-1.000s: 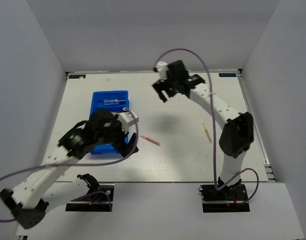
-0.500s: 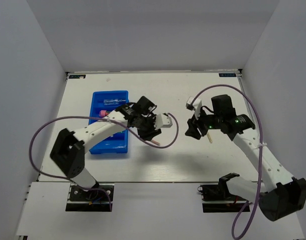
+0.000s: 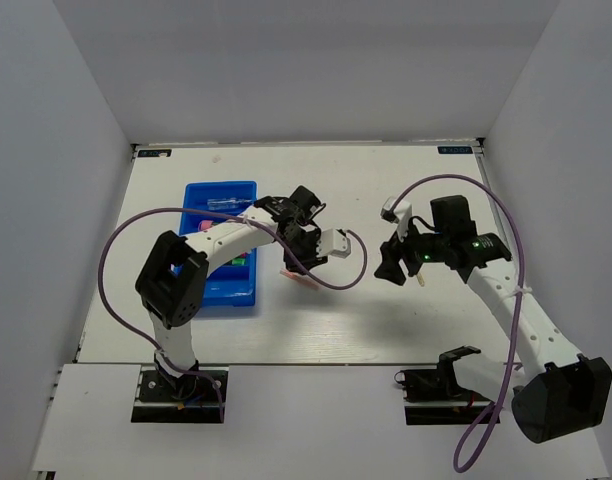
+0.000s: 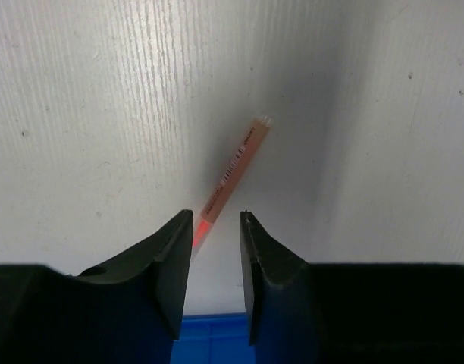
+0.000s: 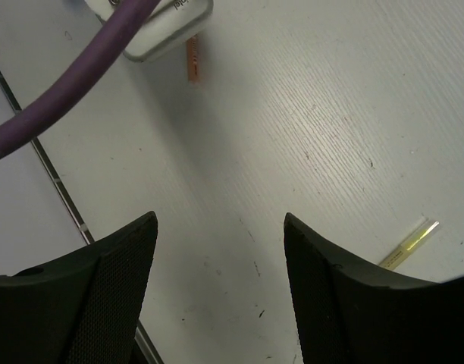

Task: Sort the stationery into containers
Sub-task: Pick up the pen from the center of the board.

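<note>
The thin pink stick has to go in the blue tray, so my left gripper should next grab the stick by its body point(image 3: 295, 277) beside its red end.
A thin pink-orange stick point(image 4: 233, 168) lies on the white table just right of the blue tray point(image 3: 196, 290). My left gripper point(image 4: 217, 221) hangs over the stick's near end. Its jaws stand narrowly apart, the stick's tip is at the left fingertip point(image 4: 185, 227), and nothing is gripped. In the top view the left gripper point(image 3: 292, 265) is above the pink stick point(image 3: 300, 281). My right gripper point(image 5: 221, 227) is wide open over bare table, with a pale-yellow stick point(image 5: 410, 244) to its right. From above, the right gripper point(image 3: 389, 265) sits just left of that yellow stick point(image 3: 422, 279).
The tray holds a clear-blue tube point(image 3: 226, 203) at its far end, a pink-capped item point(image 3: 201, 227) and a green-capped one point(image 3: 238, 262). Purple cables loop off both arms point(image 3: 346, 275). The tray's blue edge point(image 4: 213, 334) shows behind the left jaws. White walls enclose the table.
My left gripper has swung from the tray's near end to the pink stick, and its jaws have narrowed. My right gripper has come down from the far middle to beside the yellow stick.
</note>
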### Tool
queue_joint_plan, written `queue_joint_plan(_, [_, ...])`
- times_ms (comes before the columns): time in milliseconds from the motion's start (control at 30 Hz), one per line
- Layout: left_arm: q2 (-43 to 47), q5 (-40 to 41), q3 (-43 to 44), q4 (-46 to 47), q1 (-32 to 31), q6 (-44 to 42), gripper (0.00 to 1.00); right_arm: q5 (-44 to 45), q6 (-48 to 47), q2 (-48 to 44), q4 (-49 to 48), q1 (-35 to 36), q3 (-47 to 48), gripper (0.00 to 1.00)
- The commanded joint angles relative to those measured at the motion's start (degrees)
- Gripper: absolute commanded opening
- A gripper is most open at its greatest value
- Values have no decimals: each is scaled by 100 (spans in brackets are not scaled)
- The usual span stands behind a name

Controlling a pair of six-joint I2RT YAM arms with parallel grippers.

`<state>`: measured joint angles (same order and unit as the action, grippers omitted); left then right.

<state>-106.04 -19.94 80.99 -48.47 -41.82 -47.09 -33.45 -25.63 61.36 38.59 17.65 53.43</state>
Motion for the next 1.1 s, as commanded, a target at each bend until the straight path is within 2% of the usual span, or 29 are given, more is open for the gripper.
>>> queue_joint_plan(0, [110, -474, -118, -93, 34, -204, 43, -127, 23, -169, -133, -60, -52, 70])
queue_joint_plan(100, [84, -528, -347, 4, 25, -222, 48, -135, 5, -186, -141, -69, -87, 70])
queue_joint_plan(167, [-4, -545, -365, -39, 25, -222, 58, -126, -4, -177, -123, -77, -78, 70])
queue_joint_plan(367, [-92, -493, -488, 92, -10, -221, 60, -153, -65, -204, -62, -112, -96, 70])
queue_joint_plan(733, [-75, -62, -866, 1110, -63, -327, 62, -276, -153, -169, 17, -130, -122, 70])
queue_joint_plan(1067, [-373, 43, -822, 1261, -72, -441, 63, -346, -215, -168, 79, -130, -140, 70])
